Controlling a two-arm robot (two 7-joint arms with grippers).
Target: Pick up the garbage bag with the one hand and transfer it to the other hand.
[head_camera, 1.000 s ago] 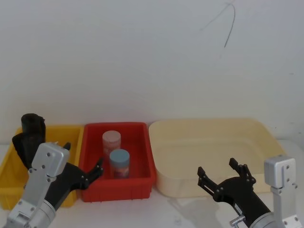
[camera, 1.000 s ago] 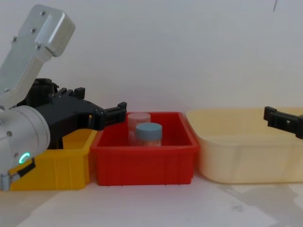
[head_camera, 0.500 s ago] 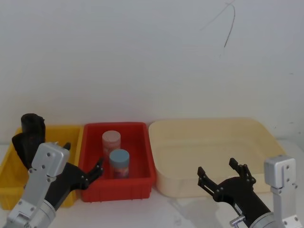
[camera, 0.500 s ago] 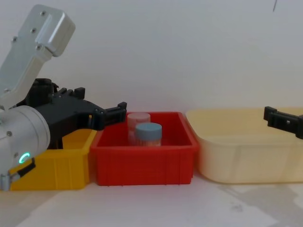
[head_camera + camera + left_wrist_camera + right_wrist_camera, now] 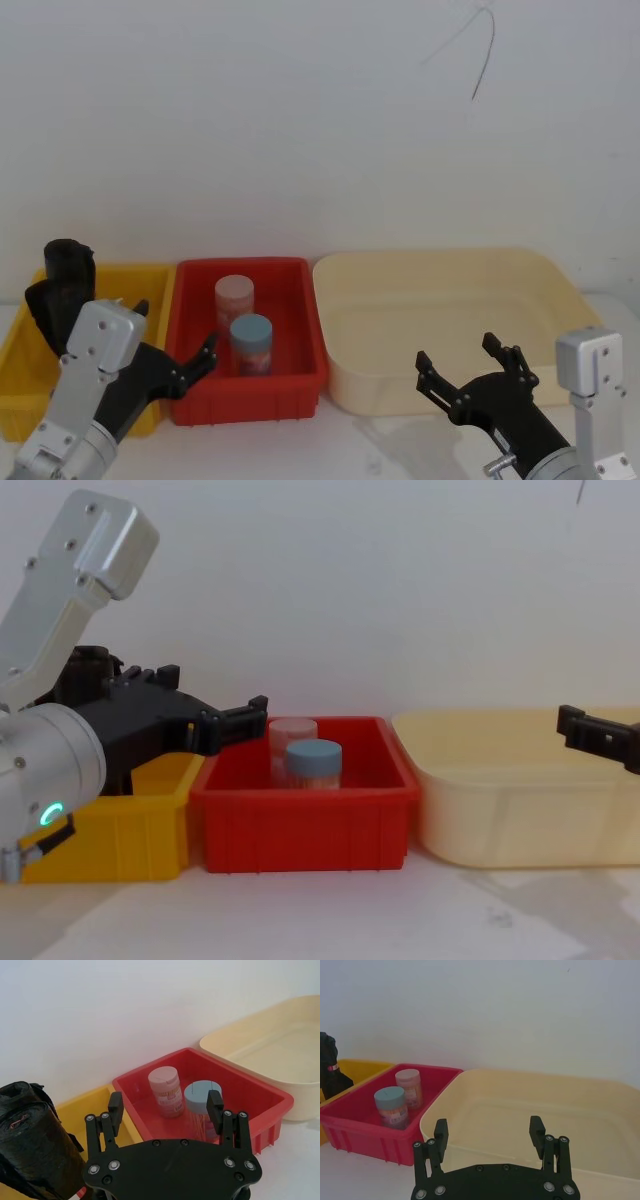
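Observation:
The garbage bag's lower part (image 5: 60, 1175) should stay free for my right gripper, so my left gripper needs to grab the garbage bag by its upper part (image 5: 25, 1120) next.
The garbage bag (image 5: 62, 285) is a black roll standing in the yellow bin (image 5: 20, 345) at the far left; it also shows in the left wrist view (image 5: 35, 1145) and the right wrist view (image 5: 329, 1065). The one hand, my left gripper (image 5: 173, 330) on the green-ringed arm (image 5: 50, 813), hovers open and empty just in front of the yellow and red bins, right of the bag and apart from it (image 5: 165, 1102). The other hand, my right gripper (image 5: 456, 352), is open and empty in front of the cream tub (image 5: 488, 1126).
A red bin (image 5: 300, 385) in the middle holds a pink-lidded jar (image 5: 235, 297) and a blue-lidded jar (image 5: 252, 340). A large cream tub (image 5: 340, 390) stands to its right. A white wall runs close behind all three containers.

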